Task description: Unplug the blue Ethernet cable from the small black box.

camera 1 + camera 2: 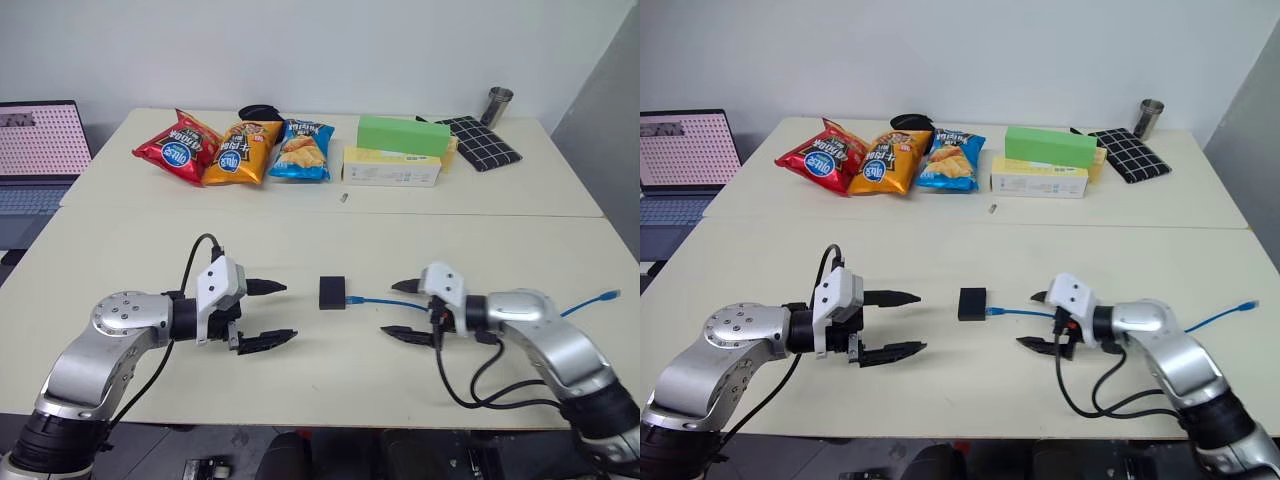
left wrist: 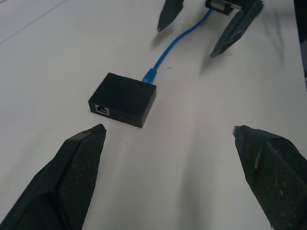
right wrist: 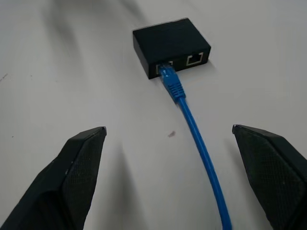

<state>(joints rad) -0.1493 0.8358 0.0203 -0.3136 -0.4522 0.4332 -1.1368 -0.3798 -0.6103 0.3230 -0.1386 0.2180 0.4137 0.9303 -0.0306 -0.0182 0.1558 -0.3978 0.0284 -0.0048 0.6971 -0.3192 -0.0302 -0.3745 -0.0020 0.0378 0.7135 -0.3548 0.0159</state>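
Note:
Next, my left gripper grabs the black box by its empty-port end (image 1: 325, 293), since the blue plug (image 1: 352, 300) and my other gripper's fingers crowd one end.
The small black box (image 1: 332, 292) lies flat on the pale table between my two arms. A blue Ethernet cable (image 1: 385, 300) is plugged into the box's right side (image 3: 169, 79) and runs right, under my right arm, to a free plug (image 1: 607, 295). To the left of the box, a short gap away, my left gripper (image 1: 270, 313) points at it, open and empty. My right gripper (image 1: 404, 310) stands open to the right of the box, its fingers either side of the cable without touching it. The box (image 2: 123, 99) shows an empty port on its left face.
At the back of the table lie three snack bags (image 1: 236, 151), a green box on a yellow box (image 1: 395, 152), a dark checked cloth (image 1: 482, 141) and a metal cup (image 1: 496, 105). A laptop (image 1: 38, 150) stands at the far left. My right arm's black cables (image 1: 480, 385) loop near the front edge.

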